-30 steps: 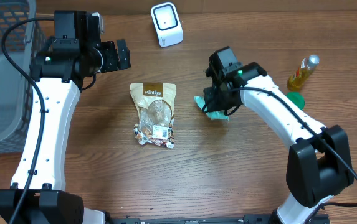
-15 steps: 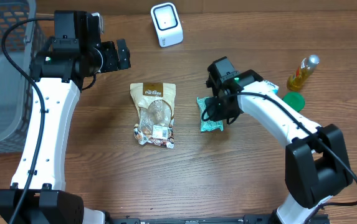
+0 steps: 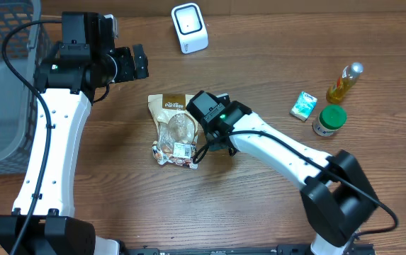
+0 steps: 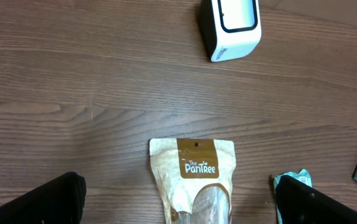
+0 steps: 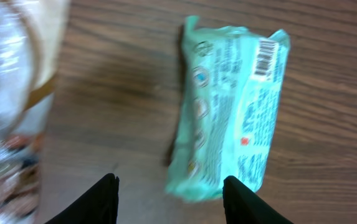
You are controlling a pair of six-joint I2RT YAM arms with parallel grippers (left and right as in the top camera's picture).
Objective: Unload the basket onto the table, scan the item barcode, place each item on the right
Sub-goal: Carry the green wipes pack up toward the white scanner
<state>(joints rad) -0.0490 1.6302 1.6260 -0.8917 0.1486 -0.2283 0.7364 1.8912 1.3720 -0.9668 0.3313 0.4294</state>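
My right gripper should next grab the teal packet by its near end (image 5: 213, 172), away from the barcode. That will leave the barcode (image 5: 266, 57) uncovered to scan.
A teal packet (image 5: 231, 109) lies flat on the wood, its barcode (image 5: 266, 57) facing up. My right gripper (image 5: 172, 190) is open just above it, with the packet's near end between the fingers and nothing gripped. In the overhead view the right arm hides that packet, and the right gripper (image 3: 208, 142) hangs beside the brown Pantree bag (image 3: 175, 127). The white scanner (image 3: 189, 27) stands at the back. My left gripper (image 3: 140, 62) is open and high, empty, looking down on the bag (image 4: 194, 177) and the scanner (image 4: 230, 26).
A second teal packet (image 3: 303, 105), a green-lidded jar (image 3: 329, 120) and a yellow bottle (image 3: 344, 83) stand at the right. A grey wire basket (image 3: 4, 92) fills the left edge.
My right gripper has opened and let go of the teal packet. The right arm has swung left toward the brown bag, uncovering the second packet and the jar. The left arm has not moved.
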